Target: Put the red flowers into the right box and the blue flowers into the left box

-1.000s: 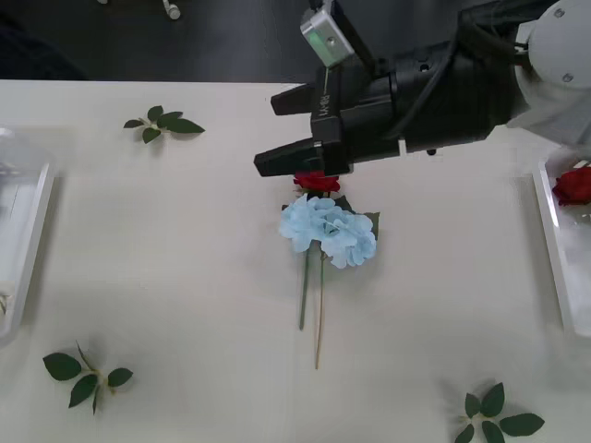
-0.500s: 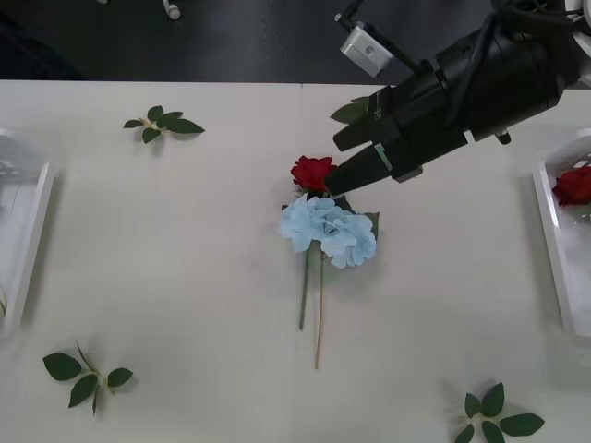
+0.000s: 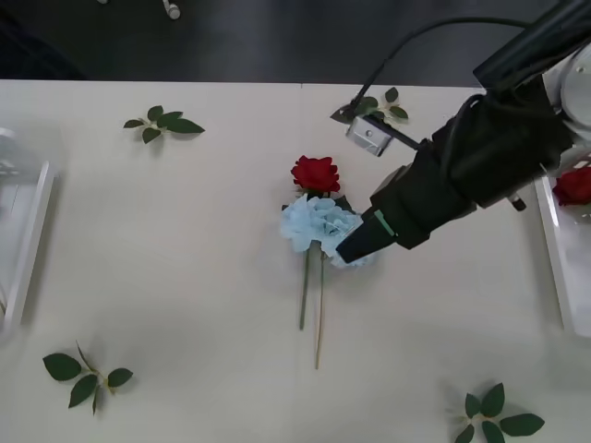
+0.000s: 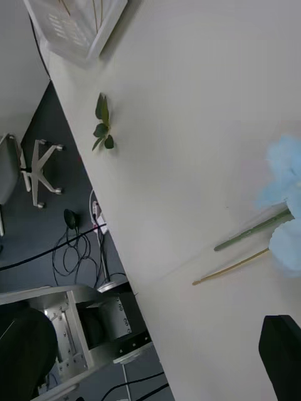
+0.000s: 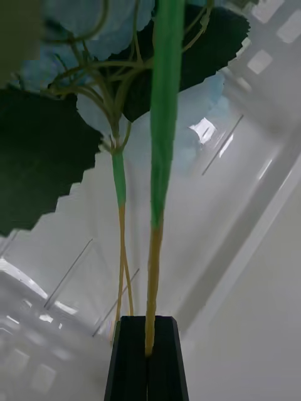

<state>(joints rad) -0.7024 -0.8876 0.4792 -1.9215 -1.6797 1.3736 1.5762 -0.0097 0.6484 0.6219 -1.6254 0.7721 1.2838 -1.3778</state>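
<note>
Next, my right gripper grabs the blue flower by its stem [image 3: 322, 275] to bring the flower into the left box.
One red flower [image 3: 316, 173] lies mid-table, its bloom touching a blue flower [image 3: 312, 221] just nearer me, both stems [image 3: 304, 286] trailing toward the front edge. My right gripper [image 3: 355, 246] hangs open over the blue bloom's right side; the right wrist view shows the blue flower [image 4: 285, 182] and one black finger [image 4: 282, 354]. Another red flower [image 3: 573, 185] lies in the right box [image 3: 550, 247]. My left gripper [image 5: 147, 360] is shut on the stem [image 5: 162, 156] of a blue flower [image 5: 94, 19], above the white floor of the left box [image 5: 251, 207], whose rim [image 3: 33, 231] sits at the table's left edge.
Loose leaf sprigs lie at the back left [image 3: 164, 122], back right [image 3: 374, 104], front left [image 3: 88, 374] and front right [image 3: 499, 415]. A second thin stem [image 5: 119, 219] shows beside the held one. Beyond the far table edge is dark floor with chair legs [image 4: 41, 172].
My right gripper has swung from behind the red flower rightward and toward me, ending low at the blue bloom's right side. Both table flowers kept their places.
</note>
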